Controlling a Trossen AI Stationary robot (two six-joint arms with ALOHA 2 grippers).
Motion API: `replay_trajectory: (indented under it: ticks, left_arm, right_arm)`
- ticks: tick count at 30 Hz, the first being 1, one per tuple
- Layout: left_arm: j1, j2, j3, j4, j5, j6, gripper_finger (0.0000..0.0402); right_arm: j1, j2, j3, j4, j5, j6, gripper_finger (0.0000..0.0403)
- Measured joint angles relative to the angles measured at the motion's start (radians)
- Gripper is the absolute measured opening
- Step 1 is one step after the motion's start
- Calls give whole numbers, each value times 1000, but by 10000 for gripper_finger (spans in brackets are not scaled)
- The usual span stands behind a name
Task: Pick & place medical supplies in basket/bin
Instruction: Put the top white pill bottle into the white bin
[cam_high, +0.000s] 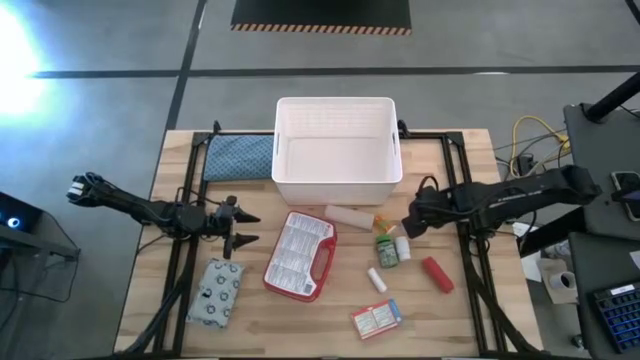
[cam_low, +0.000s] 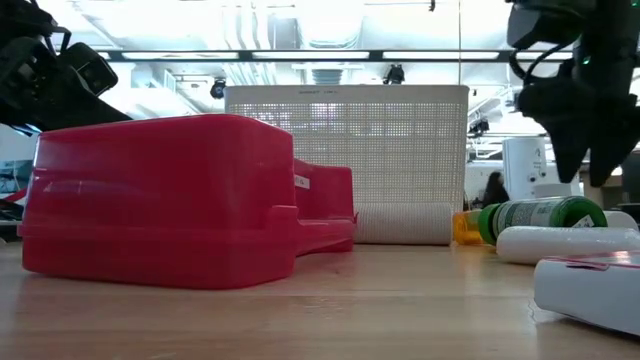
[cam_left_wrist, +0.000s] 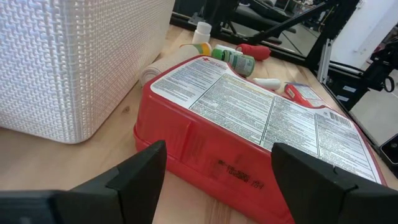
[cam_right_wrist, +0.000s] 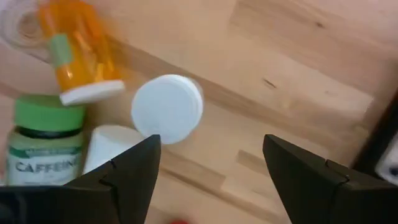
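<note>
Next, my right gripper grabs the white pill bottle standing on end by its round end with the cap (cam_right_wrist: 168, 109) to put it into the tub.
The red-edged case (cam_high: 300, 255) lies flat on the table, near the middle. My left gripper (cam_high: 246, 228) is open just left of it, with nothing between its fingers; the case (cam_left_wrist: 261, 118) fills the left wrist view. My right gripper (cam_high: 408, 224) hovers open above the small items. Below it are an orange bottle (cam_right_wrist: 78, 53), a white pill bottle standing on end (cam_right_wrist: 166, 109) and the green bottle (cam_right_wrist: 46, 140). The red cylinder (cam_high: 436, 273), a white tube (cam_high: 377, 279), the small box (cam_high: 376, 319) and the patterned pouch (cam_high: 215, 292) lie on the table. The white tub (cam_high: 335, 150) stands at the far middle.
A beige roll (cam_high: 350, 216) lies between the tub and the case. The blue quilted cloth (cam_high: 238, 157) lies left of the tub. Black frame rails (cam_high: 185, 250) run along both table sides. Bare wood (cam_high: 470, 320) shows at the near right.
</note>
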Motion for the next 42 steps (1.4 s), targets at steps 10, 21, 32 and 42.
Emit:
replay_trajectory:
  ticks: [10, 21, 32, 42]
  left_arm:
    - [0, 0, 0, 0, 0, 0, 269]
    - [0, 0, 0, 0, 0, 0, 269]
    - [0, 0, 0, 1, 0, 0, 269]
    - [0, 0, 0, 3, 0, 0, 269]
  right_arm:
    - [-2, 42, 0, 96, 10, -59, 331]
    - [-2, 186, -13, 162, 48, -57, 332]
    - [-8, 300, -13, 220, 73, -51, 261]
    - [-8, 293, -13, 237, 38, -58, 161]
